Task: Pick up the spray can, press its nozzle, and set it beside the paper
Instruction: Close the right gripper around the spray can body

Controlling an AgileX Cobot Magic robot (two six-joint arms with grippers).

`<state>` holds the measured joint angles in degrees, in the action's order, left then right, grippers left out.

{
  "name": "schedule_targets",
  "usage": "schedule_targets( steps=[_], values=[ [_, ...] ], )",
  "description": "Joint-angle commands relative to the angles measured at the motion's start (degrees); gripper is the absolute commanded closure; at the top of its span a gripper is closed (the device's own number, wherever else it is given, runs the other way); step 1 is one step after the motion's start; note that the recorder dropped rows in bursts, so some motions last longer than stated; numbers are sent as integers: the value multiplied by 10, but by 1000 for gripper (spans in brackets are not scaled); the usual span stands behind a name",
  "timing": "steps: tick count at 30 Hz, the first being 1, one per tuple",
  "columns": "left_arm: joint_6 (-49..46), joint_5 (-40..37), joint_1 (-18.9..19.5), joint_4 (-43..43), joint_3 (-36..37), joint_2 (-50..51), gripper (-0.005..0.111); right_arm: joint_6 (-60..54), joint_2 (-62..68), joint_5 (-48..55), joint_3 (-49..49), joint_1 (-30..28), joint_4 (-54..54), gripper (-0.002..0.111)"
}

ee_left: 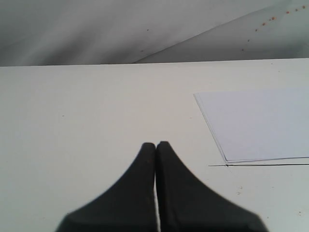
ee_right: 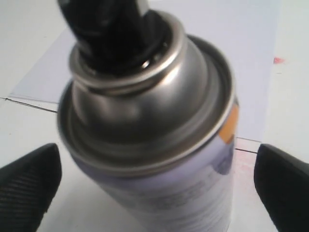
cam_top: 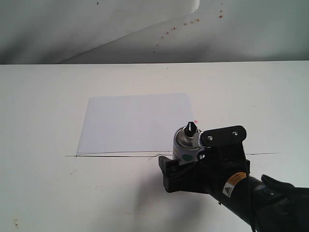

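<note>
My fingertips reach beside the can's label (cam_top: 184, 155) (ee_right: 193, 193), so my right gripper needs to close. Closing now would hold the can.
The spray can (cam_top: 185, 146) stands upright on the white table at the near right corner of the paper (cam_top: 135, 123). Its black nozzle (cam_top: 189, 128) tops a shiny metal dome (ee_right: 159, 87). My right gripper (cam_top: 193, 155) is open around the can, with one finger (ee_right: 29, 186) and the other finger (ee_right: 285, 183) apart from its sides. The can's label (ee_right: 193, 193) is blurred close up. The paper (ee_right: 231, 43) lies behind the can. My left gripper (ee_left: 156, 145) is shut on nothing, over bare table to the left of the paper (ee_left: 260, 123); it is out of the exterior view.
A thin black line (cam_top: 120, 155) runs across the table along the paper's near edge. A small red spot (cam_top: 196, 121) lies just beyond the can. The table's far edge (cam_top: 96, 64) meets a grey backdrop with red specks (cam_top: 183, 24).
</note>
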<state>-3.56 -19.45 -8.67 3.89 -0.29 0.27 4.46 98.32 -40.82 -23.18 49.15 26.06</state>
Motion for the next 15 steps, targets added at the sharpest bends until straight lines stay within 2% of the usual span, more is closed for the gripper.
schedule_targets(
  steps=[1,5,8,15],
  values=[
    [1,8,-3,0,3,-3,107,-8,1,-10,-3,0,6,3],
    [1,8,-3,0,3,-3,107,-8,1,-10,-3,0,6,10],
    [1,8,-3,0,3,-3,107,-8,1,-10,-3,0,6,27],
    [1,8,-3,0,3,-3,107,-8,1,-9,-3,0,0,96]
  ],
)
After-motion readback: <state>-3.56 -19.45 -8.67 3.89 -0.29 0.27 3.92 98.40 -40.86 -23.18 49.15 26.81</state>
